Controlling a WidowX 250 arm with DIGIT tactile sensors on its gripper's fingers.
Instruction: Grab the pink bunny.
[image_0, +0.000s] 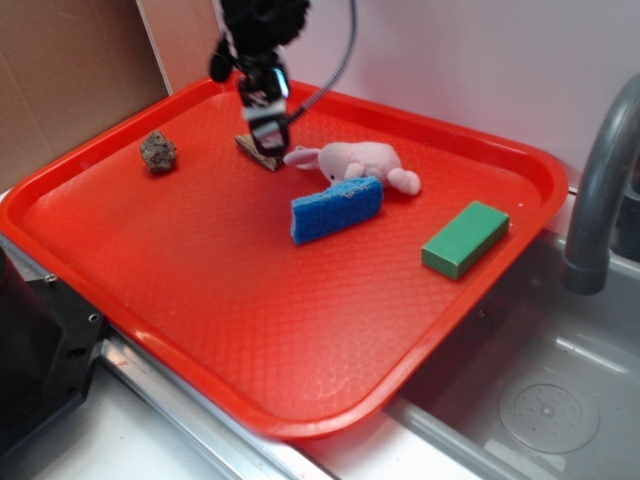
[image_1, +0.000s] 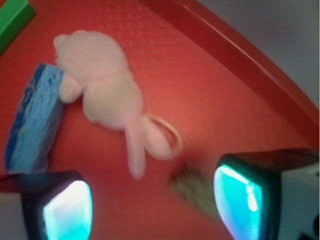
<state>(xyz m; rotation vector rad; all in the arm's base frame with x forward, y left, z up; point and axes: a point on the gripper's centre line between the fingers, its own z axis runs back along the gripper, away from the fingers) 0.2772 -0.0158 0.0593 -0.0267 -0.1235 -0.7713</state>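
Observation:
My gripper should move about 5 cm toward the pink bunny's head and lower about 4 cm before it closes on the head. My fingers are still short of the head, above the red tray (image_1: 125, 205).
The pink bunny (image_0: 358, 159) lies on its side on the red tray (image_0: 200, 250), its ears toward the left, its body leaning against the blue sponge (image_0: 337, 209). In the wrist view the pink bunny (image_1: 107, 87) fills the upper left, with its long ears trailing down toward the jaws. My gripper (image_0: 265, 128) hangs over the tray just left of the bunny's ears, above a small brown flat piece (image_0: 260, 152). Seen from the wrist, the gripper (image_1: 152, 205) is open, the fingers (image_1: 67, 210) wide apart, nothing held between them.
A dark lumpy rock (image_0: 158, 151) sits at the tray's back left. A green block (image_0: 466, 238) lies near the right rim. The brown piece (image_1: 192, 192) is near the right finger. A grey faucet (image_0: 600, 170) and a sink (image_0: 540, 400) stand to the right.

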